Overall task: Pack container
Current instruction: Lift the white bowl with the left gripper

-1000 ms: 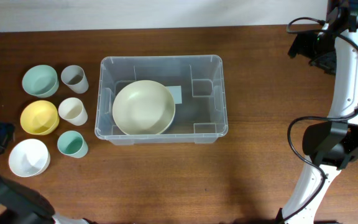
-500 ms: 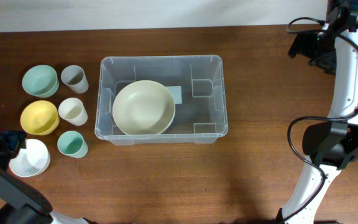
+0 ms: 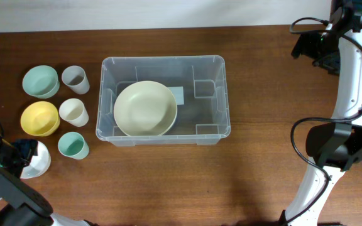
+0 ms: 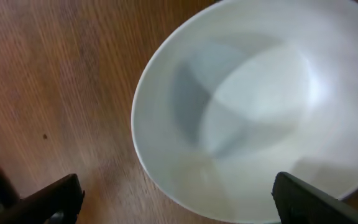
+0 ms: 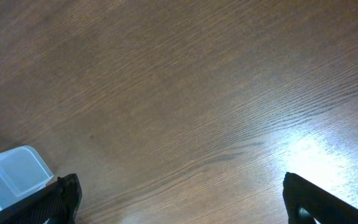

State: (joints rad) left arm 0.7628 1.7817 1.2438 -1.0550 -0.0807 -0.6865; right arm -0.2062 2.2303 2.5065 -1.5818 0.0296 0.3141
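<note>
My left gripper lowers next, before closing on the white bowl's rim. The bowl's rim lies below the fingers, so closing now would miss it.
The clear plastic container (image 3: 213, 119) sits mid-table and holds a large cream bowl (image 3: 145, 108); one corner shows in the right wrist view (image 5: 14, 173). My left gripper (image 3: 19, 152) is open over the left side of a white bowl (image 3: 35, 160) at the front left. In the left wrist view the white bowl (image 4: 260, 112) fills the right part of the frame, with its near rim between my open fingers (image 4: 179, 199). My right gripper (image 3: 316, 47) is open and empty at the far right, over bare wood (image 5: 179, 193).
Left of the container stand a green bowl (image 3: 40, 81), a yellow bowl (image 3: 39, 118), a grey cup (image 3: 75, 79), a cream cup (image 3: 73, 112) and a teal cup (image 3: 73, 145). The right arm's white links run down the right edge.
My left gripper has come down, mostly straight, over the left side of the white bowl. The right arm has not moved.
</note>
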